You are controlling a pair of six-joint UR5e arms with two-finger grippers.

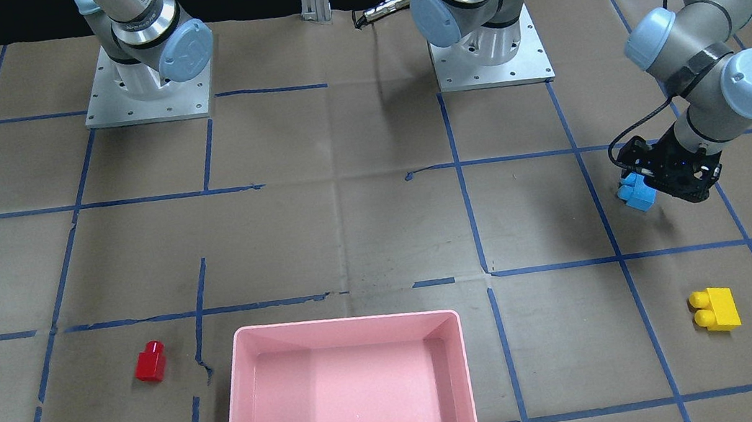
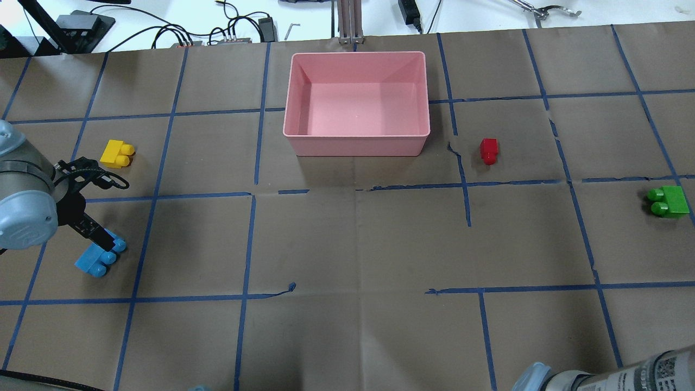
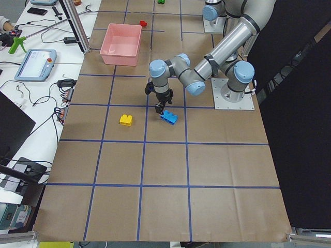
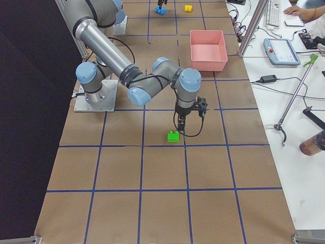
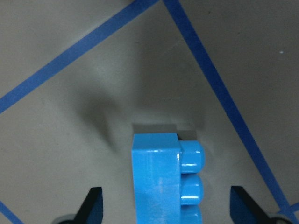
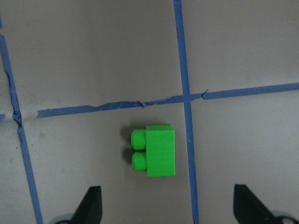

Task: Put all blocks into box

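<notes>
The blue brick should go into the box, so my left gripper will grab it next by its long studded body.
My left gripper is open and low over the blue brick, which lies on the paper between its fingers, not touching them. This brick also shows in the overhead view. My right gripper is open and hovers above the green brick, at the right in the overhead view. The yellow brick lies beyond the left gripper. The red brick lies just right of the empty pink box.
Brown paper with blue tape lines covers the table. Both arm bases stand on metal plates at the robot's side. A post and cables lie beyond the box at the far edge.
</notes>
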